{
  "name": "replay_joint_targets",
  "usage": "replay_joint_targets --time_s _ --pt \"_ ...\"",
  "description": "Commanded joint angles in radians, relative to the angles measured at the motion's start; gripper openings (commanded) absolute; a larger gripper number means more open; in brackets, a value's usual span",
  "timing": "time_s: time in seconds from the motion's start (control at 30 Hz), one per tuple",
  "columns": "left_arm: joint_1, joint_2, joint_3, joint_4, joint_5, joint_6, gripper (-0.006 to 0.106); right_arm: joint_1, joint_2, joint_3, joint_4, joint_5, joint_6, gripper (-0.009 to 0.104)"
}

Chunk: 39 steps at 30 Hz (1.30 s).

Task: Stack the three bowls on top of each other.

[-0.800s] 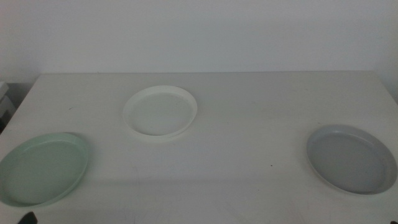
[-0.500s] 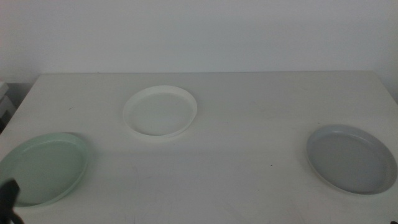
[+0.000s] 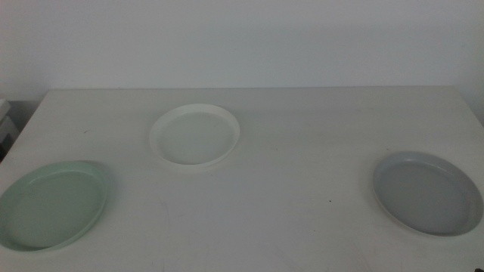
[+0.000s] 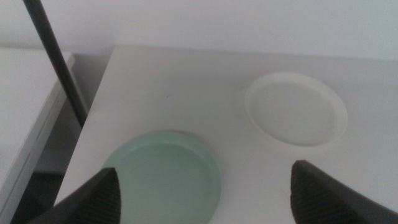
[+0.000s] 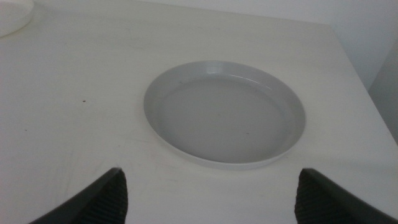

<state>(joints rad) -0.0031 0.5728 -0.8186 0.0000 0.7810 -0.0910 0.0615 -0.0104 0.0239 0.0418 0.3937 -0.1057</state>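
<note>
The left gripper grabs the green bowl by its raised rim point(image 3: 4, 205) point(image 4: 117, 156) next, leaving its flat inside free for stacking the bowls.
Three bowls lie apart on the white table point(image 3: 302, 151). The pale mint green bowl point(image 3: 51, 205) is at the front left, the white bowl point(image 3: 195, 136) sits further back near the middle, and the light grey bowl point(image 3: 427, 193) is at the front right. Neither arm shows in the middle view. My left gripper point(image 4: 205, 171) hangs open above the near side of the mint green bowl point(image 4: 165, 183), with the white bowl point(image 4: 295, 117) beyond it. Above the near rim of the grey bowl point(image 5: 225, 112), my right gripper point(image 5: 211, 177) is open, holding nothing.
A black pole point(image 4: 53, 62) stands beside the table's left edge, with a low white surface point(image 4: 25, 99) past it. A plain wall runs behind the table. The white bowl's rim point(image 5: 12, 15) shows at a corner of the right wrist view.
A dark part of the left gripper showed at the bottom left edge of the middle view, climbed a little, and is now out of that view. The bowls have not moved.
</note>
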Motion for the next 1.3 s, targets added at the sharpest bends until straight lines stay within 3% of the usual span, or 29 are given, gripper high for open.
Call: replay_joint_targets --time_s 0.0,0.3,0.97,1.27 --pt "-0.001 0.078 -0.116 0.006 0.024 -0.001 0.105 -0.008 -0.026 -0.002 -0.007 -0.074 -0.005 0.075" --pt "-0.001 0.358 -0.356 0.006 0.223 0.014 0.105 -0.008 -0.026 -0.002 -0.007 -0.074 -0.005 0.075" --pt "0.034 0.669 -0.357 0.025 0.188 0.068 0.105 -0.008 -0.026 -0.002 -0.007 -0.074 -0.005 0.075" --pt "0.313 0.798 -0.358 -0.193 0.195 0.391 0.105 -0.008 -0.026 -0.002 -0.007 -0.074 -0.005 0.075"
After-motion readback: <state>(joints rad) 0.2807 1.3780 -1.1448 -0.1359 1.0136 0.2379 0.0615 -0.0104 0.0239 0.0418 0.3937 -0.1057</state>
